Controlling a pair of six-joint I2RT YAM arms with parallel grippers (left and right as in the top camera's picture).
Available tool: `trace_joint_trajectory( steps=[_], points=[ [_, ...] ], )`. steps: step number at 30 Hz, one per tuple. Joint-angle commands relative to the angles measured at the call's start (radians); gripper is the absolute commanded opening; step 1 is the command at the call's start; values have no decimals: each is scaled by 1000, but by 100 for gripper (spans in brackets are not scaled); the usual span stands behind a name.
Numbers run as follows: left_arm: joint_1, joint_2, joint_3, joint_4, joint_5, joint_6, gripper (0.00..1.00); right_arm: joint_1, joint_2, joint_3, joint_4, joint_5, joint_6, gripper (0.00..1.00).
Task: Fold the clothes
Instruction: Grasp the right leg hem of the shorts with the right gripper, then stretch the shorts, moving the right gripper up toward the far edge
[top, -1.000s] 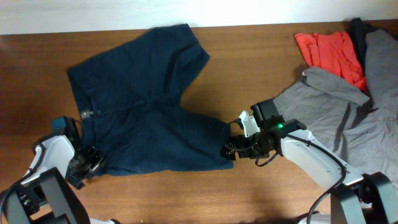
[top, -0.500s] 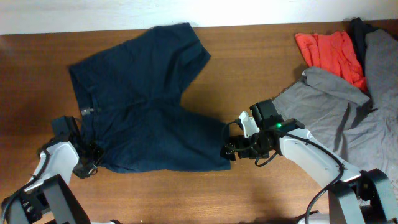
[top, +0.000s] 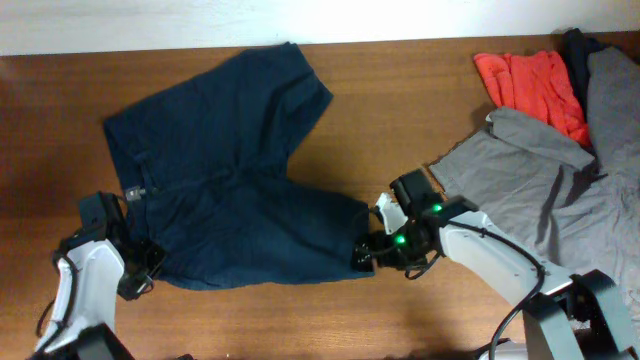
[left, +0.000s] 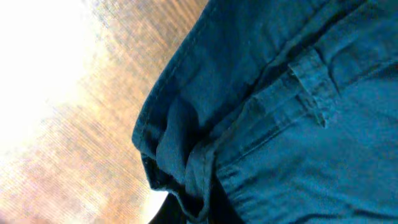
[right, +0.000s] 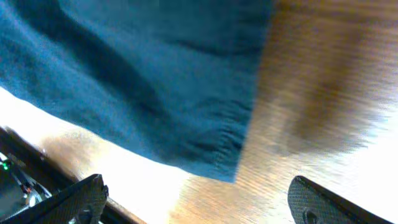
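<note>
The robot's right gripper will next grab the shorts (top: 230, 170) by the hem corner of the near leg. Then both grippers can fold that side of the shorts over the far leg.
The clothes, dark navy shorts (top: 230, 170), lie spread flat on the wooden table, waistband to the left and both legs pointing right. My left gripper (top: 140, 272) is at the waistband's near corner, shut on a bunched fold of the navy fabric (left: 199, 186). My right gripper (top: 368, 255) stands open at the near leg's hem corner (right: 227, 165). Its fingertips (right: 71, 202) straddle the corner of the hem, with navy fabric between them.
A large light grey garment (top: 540, 190) is spread at the right, under my right arm. A small red-orange garment (top: 530, 85) and a dark item (top: 572, 45) lie at the back right. Bare wood (top: 400, 100) shows between the shorts and these.
My left gripper has closed on the waistband corner and drawn it slightly left and toward the front. My right gripper has shifted a little down and left along the hem, still open.
</note>
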Motion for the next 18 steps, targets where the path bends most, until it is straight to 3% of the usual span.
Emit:
trace_joint_trajectory(
  steps=[1,7,9,13,14,15,18],
  points=[
    [8,-29,5,-27,-7,6,0,56,24,-12,-1,-16,73,95],
    [8,-29,5,-42,-8,6,0,112,117,-18,45,2,134,87],
    [8,-29,5,-45,-8,6,0,115,148,-18,80,2,140,75],
    [8,-29,5,-54,-7,31,0,106,159,-12,139,41,146,25],
    [8,-29,5,-58,-8,39,0,97,154,-6,135,66,157,21],
    [8,-29,6,-68,-7,54,0,70,134,11,102,121,163,6],
    [8,-29,22,-97,-7,102,0,14,71,57,-7,217,166,4]
  ],
)
